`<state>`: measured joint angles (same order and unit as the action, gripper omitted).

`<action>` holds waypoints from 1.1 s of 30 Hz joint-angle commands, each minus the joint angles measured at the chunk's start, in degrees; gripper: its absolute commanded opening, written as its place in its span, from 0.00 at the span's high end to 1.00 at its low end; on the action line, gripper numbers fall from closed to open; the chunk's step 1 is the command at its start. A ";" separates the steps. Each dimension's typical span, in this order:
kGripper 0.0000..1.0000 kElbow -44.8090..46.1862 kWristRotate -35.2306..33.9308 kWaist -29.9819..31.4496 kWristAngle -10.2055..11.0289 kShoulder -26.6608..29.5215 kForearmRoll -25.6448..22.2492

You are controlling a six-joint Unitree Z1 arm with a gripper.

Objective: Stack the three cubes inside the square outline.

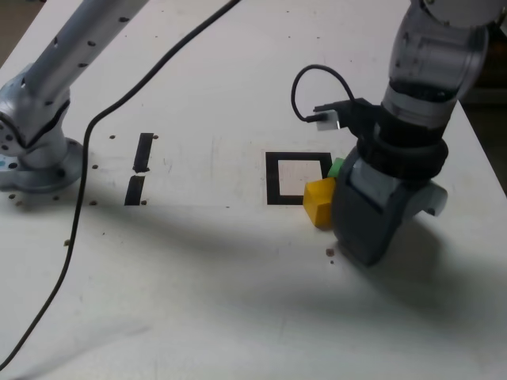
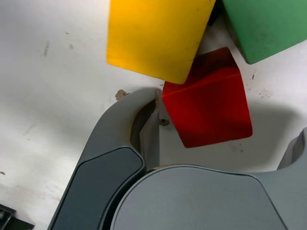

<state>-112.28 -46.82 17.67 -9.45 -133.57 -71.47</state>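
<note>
In the wrist view my fingertips reach down around the red cube's sides, so closing now would catch the cube, and my gripper closes on it next.
In the wrist view a red cube (image 2: 211,105) lies on the white table between the jaws of my gripper (image 2: 228,120). One finger (image 2: 148,129) touches its corner and the other stands apart from it, so the gripper is open. A yellow cube (image 2: 153,33) and a green cube (image 2: 264,24) sit just beyond the red one, close against it. In the exterior view the gripper (image 1: 392,229) is down at the table, right of the square outline (image 1: 272,179). The yellow cube (image 1: 319,201) overlaps the outline's near right corner and the green cube (image 1: 336,167) is by its right side. There the gripper hides the red cube.
Two short black tape strips (image 1: 144,150) (image 1: 135,190) lie at the exterior view's left. The arm's base (image 1: 32,150) stands at the far left. A black cable (image 1: 103,119) runs across the table from the back to the front left. The table's right edge (image 1: 487,158) is close to the gripper.
</note>
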 commanded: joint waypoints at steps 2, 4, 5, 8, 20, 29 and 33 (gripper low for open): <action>0.06 -0.14 -0.02 -0.09 -0.42 -0.46 0.71; 0.07 -0.14 -0.02 -0.13 -0.55 -0.58 1.06; 0.08 -0.13 -0.01 -0.17 -0.55 -0.60 1.16; 0.13 -0.13 0.19 -0.36 -0.40 -0.63 1.25; 0.58 0.13 -0.46 -0.38 1.07 -0.51 1.63; 0.74 -1.05 -4.86 2.31 1.69 0.02 1.48; 0.76 -2.01 -6.61 3.79 1.71 0.65 0.99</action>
<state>-113.67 -53.05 21.14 -7.75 -133.90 -70.33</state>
